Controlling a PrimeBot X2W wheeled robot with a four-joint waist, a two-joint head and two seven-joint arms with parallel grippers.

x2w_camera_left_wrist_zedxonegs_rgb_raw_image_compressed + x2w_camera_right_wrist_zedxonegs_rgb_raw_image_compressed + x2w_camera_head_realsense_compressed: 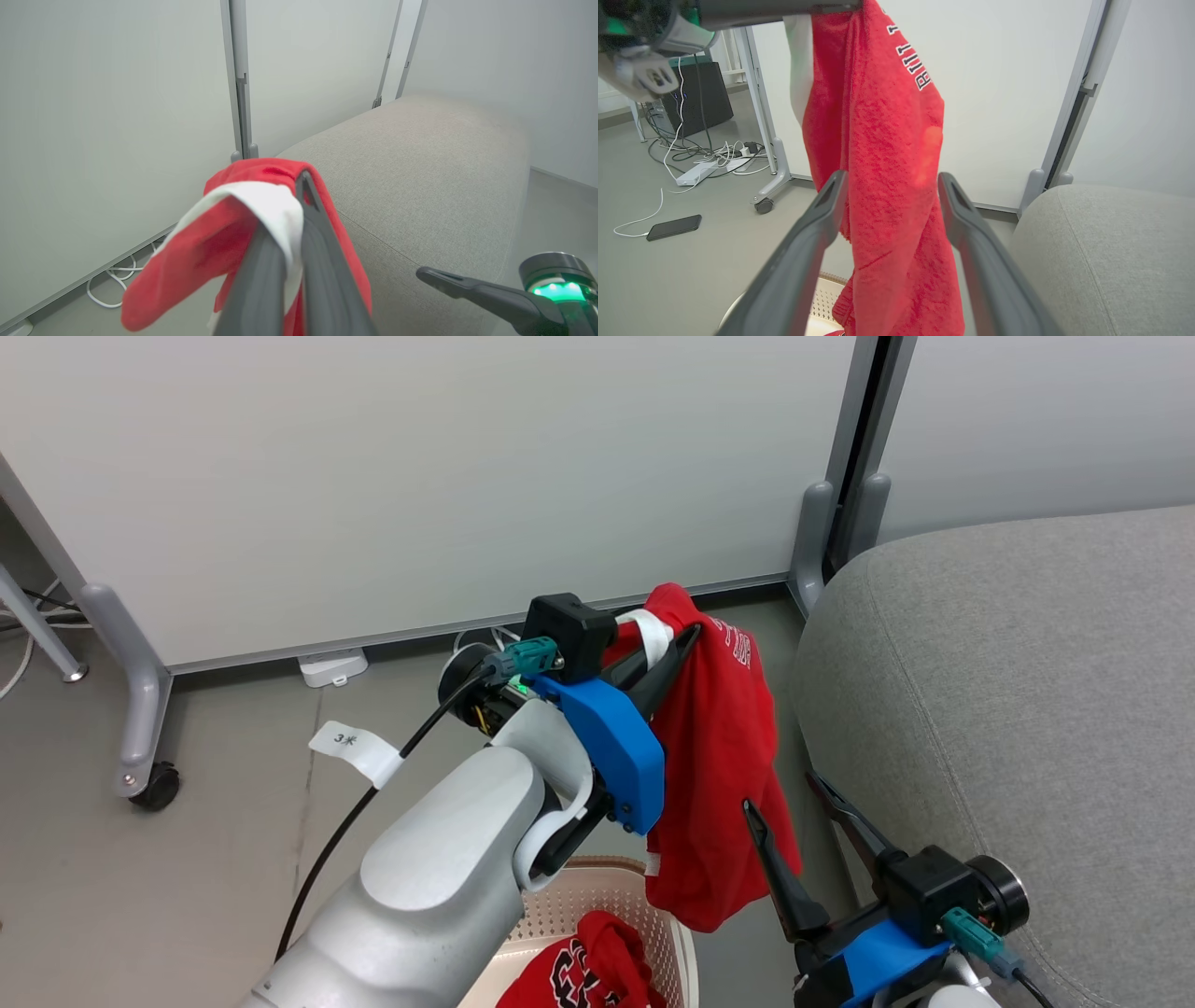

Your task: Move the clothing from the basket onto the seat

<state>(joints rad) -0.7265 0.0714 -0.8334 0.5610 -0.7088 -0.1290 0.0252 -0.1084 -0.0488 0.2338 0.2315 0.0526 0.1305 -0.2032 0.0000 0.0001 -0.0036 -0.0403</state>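
The right gripper grabs the hanging red garment by its lower fold (728,840) next, to move the clothing onto the seat (1008,709).
My left gripper (686,639) (292,205) is raised and shut on the white-trimmed top edge of a red garment (719,756) (205,252) (887,140), which hangs free above the basket (597,870) (822,289). A second piece of red clothing (588,971) with black-and-white lettering lies inside the basket. Lower right, my right gripper (780,791) (892,177) is open, and in its wrist view the hanging cloth shows between its fingers. The light grey seat (1008,709) (420,163) (1101,252) is just right of the hanging garment.
White partition panels on grey posts (840,457) stand behind, with a castered foot (154,789) at left. Cables and a power strip (698,172) and a black phone (675,227) lie on the grey floor. One right finger (467,285) reaches into the left wrist view.
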